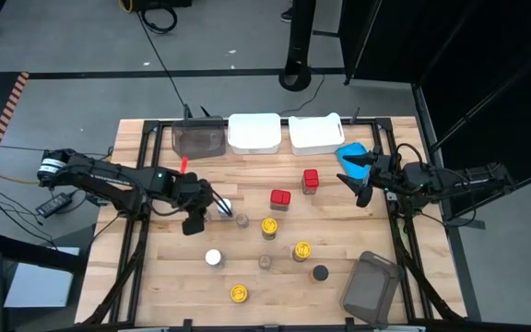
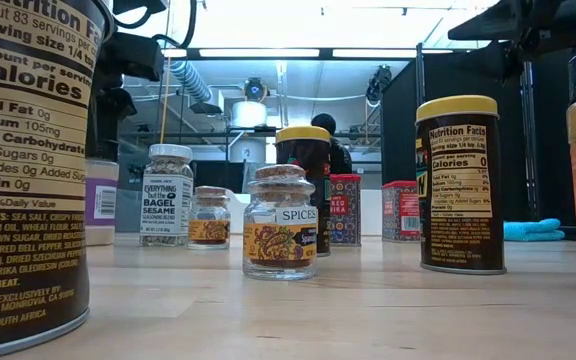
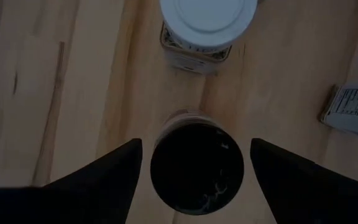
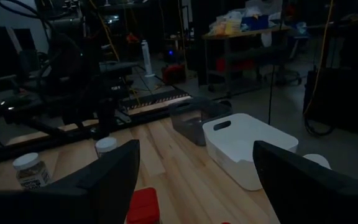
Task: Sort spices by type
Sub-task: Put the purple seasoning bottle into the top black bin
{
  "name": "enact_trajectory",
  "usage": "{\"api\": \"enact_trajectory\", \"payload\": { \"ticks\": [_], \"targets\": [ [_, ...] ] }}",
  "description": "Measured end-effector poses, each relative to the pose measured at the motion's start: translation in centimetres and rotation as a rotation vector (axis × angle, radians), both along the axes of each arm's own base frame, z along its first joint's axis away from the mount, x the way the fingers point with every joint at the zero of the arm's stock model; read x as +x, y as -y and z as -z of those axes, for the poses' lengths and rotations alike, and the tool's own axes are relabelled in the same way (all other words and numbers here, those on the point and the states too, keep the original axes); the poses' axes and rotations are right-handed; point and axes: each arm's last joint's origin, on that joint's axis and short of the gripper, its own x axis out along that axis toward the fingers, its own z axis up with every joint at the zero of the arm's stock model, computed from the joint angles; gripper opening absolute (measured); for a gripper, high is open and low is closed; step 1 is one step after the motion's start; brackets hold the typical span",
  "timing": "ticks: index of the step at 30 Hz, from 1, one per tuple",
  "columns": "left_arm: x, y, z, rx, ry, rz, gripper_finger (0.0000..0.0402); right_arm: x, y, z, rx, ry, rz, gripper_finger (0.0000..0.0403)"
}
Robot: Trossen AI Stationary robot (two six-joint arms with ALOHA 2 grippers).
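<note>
The dark-lidded jar should be grabbed next by its black lid point(image 3: 197, 168) with the robot's left gripper, to sort this spice into the grey bin.
Spice jars stand scattered on the wooden table: yellow-lidded ones point(image 1: 270, 225) point(image 1: 301, 250) point(image 1: 239, 293), red-capped tins point(image 1: 280, 198) point(image 1: 311, 180), a white cap point(image 1: 213, 258), a black cap point(image 1: 320, 273) and a cork-topped glass jar point(image 2: 280, 222). My left gripper point(image 3: 196, 177) points down, open, with its fingers on either side of a dark-lidded jar point(image 3: 197, 165) and a gap showing on each side. A white-lidded jar point(image 3: 208, 25) stands just beyond it. In the high view the left gripper point(image 1: 206, 210) hides the dark-lidded jar. My right gripper point(image 1: 356, 180) hangs level and open at the table's right, with nothing between its fingers.
A grey bin point(image 1: 199, 138) and two white tubs point(image 1: 254, 132) point(image 1: 316, 134) line the far edge. Another grey bin point(image 1: 371, 286) sits at the near right corner. A blue cloth point(image 1: 353, 155) lies beside my right gripper. A small cork-topped jar point(image 1: 242, 219) stands right of the white-lidded one.
</note>
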Motion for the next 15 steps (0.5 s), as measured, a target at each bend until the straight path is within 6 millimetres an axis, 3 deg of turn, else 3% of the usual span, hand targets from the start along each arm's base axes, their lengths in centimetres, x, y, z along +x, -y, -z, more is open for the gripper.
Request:
{"api": "enact_trajectory", "payload": {
  "ticks": [7, 15],
  "targets": [
    [-0.4, 0.0, 1.3, -0.025, -0.034, -0.018, 0.0305, 0.0, 0.0, 0.0, 0.000, 0.000, 0.000, 0.0320],
    [-0.2, 0.0, 1.3, -0.012, 0.001, -0.027, 0.0304, 0.0, 0.0, 0.0, 0.000, 0.000, 0.001, 0.0320]
  ]
}}
